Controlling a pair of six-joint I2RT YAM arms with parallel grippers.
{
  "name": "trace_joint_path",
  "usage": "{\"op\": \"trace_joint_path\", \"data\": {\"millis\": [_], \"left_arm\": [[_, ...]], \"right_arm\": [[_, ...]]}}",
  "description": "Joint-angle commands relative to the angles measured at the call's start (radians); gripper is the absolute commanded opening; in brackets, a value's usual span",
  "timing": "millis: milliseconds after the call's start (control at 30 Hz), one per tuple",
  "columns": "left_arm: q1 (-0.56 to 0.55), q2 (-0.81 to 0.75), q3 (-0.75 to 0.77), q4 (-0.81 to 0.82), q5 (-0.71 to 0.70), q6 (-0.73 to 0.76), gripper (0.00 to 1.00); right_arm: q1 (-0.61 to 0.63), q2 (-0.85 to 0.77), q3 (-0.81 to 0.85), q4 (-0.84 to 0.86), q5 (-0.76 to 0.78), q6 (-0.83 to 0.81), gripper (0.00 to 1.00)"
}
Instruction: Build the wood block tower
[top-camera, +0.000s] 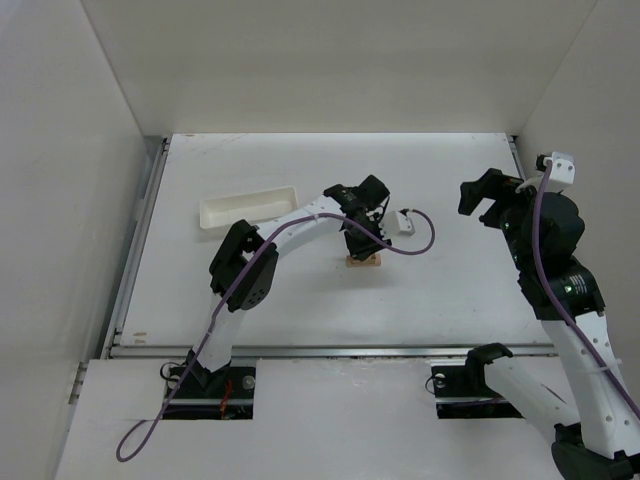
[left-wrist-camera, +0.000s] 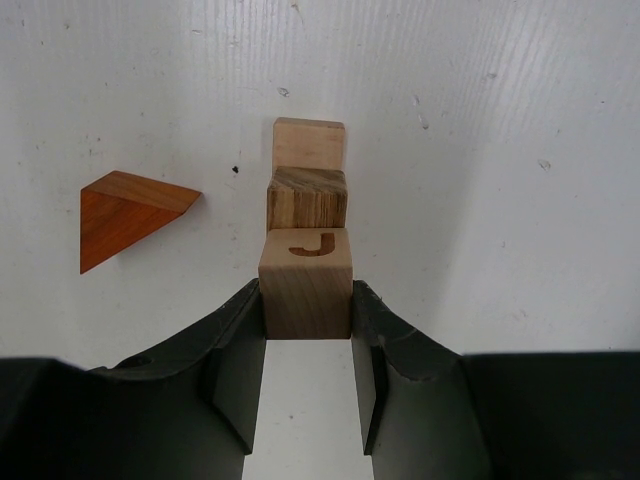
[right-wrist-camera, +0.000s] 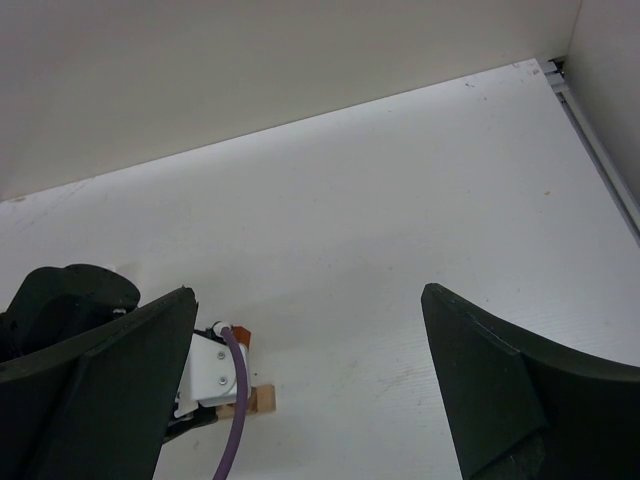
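I should open my left gripper. The J block sits straight and level against the darker tan block (left-wrist-camera: 306, 198), in line with it, so the J block would stay in place.
My left gripper (top-camera: 362, 238) is shut on a tan block marked J (left-wrist-camera: 306, 283); both fingers press its sides in the left wrist view (left-wrist-camera: 306, 300). Just beyond it, in a line, are a darker tan block (left-wrist-camera: 306, 198) and a light tan block (left-wrist-camera: 309, 143). The J block touches the darker one; I cannot tell whether it rests on the table. The blocks show under the gripper in the top view (top-camera: 364, 262). The orange-red wedge (left-wrist-camera: 125, 212) lies on the table to the left, apart from them. My right gripper (top-camera: 487, 205) is open, empty and raised at the right (right-wrist-camera: 308, 292).
A long white tray (top-camera: 245, 208) lies left of the left gripper. A purple cable (top-camera: 415, 238) loops off the left wrist to the right of the blocks. White walls enclose the table at the back and both sides.
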Motion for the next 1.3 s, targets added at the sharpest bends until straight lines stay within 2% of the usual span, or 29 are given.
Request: {"op": "trace_joint_path", "data": {"millis": [0,633,733,767,900,1267], "left_arm": [[-0.005,-0.008,-0.022,-0.012,-0.012,0.019,0.10],[-0.005,-0.008,-0.004,-0.010,-0.050,0.039,0.10],[-0.005,-0.008,-0.004,-0.010,-0.050,0.039,0.16],[-0.005,-0.008,-0.004,-0.019,-0.050,0.039,0.27],[-0.005,-0.008,-0.004,-0.019,-0.041,0.039,0.44],[-0.005,-0.039,0.005,-0.019,-0.029,0.049,0.52]], "right_arm": [[-0.006,-0.012,-0.005,0.008,0.016,-0.014,1.00],[-0.006,-0.012,-0.005,0.008,0.007,-0.014,1.00],[-0.006,-0.012,-0.005,0.008,0.007,-0.014,1.00],[-0.006,-0.012,-0.005,0.008,0.007,-0.014,1.00],[-0.006,-0.012,-0.005,0.008,0.007,-0.014,1.00],[-0.006,-0.012,-0.005,0.008,-0.003,-0.014,1.00]]}}
